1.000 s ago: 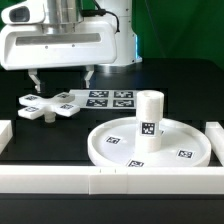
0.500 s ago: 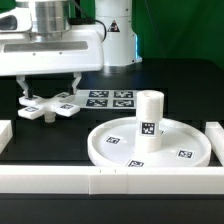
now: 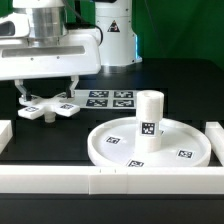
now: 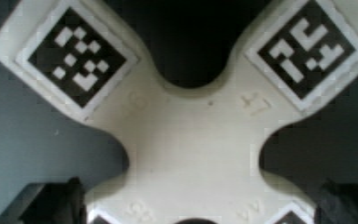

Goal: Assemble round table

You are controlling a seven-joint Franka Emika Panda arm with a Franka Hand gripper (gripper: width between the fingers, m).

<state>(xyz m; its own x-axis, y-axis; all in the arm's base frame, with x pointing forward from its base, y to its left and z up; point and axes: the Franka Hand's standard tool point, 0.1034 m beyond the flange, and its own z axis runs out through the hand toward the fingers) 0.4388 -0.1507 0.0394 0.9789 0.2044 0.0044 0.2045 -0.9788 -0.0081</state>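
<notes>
I will next grab the white cross piece by its narrow middle [image 3: 49,105] with my gripper, to put it on the cylinder post [image 3: 150,118].
The white four-armed cross piece [image 3: 47,108] lies flat on the black table at the exterior view's left. My gripper [image 3: 47,93] hangs just above it, open, with one finger on each side of it. In the wrist view the cross piece [image 4: 190,120] fills the frame, showing two tagged arms, and the dark fingertips [image 4: 51,200] stand apart at either side of its hub. The large round rimmed disc [image 3: 100,150] lies at the exterior view's right. The short thick cylinder post [image 3: 150,118] stands upright in the disc's middle.
The marker board [image 3: 112,98] lies flat behind the disc, next to the cross piece. Long white border blocks run along the front [image 3: 100,181], the left [image 3: 5,133] and the right [image 3: 215,135]. The arm's base [image 3: 115,35] stands at the back.
My gripper has moved toward the exterior view's left and come down a little, from beside the cross piece to straight over it. The parts have not moved.
</notes>
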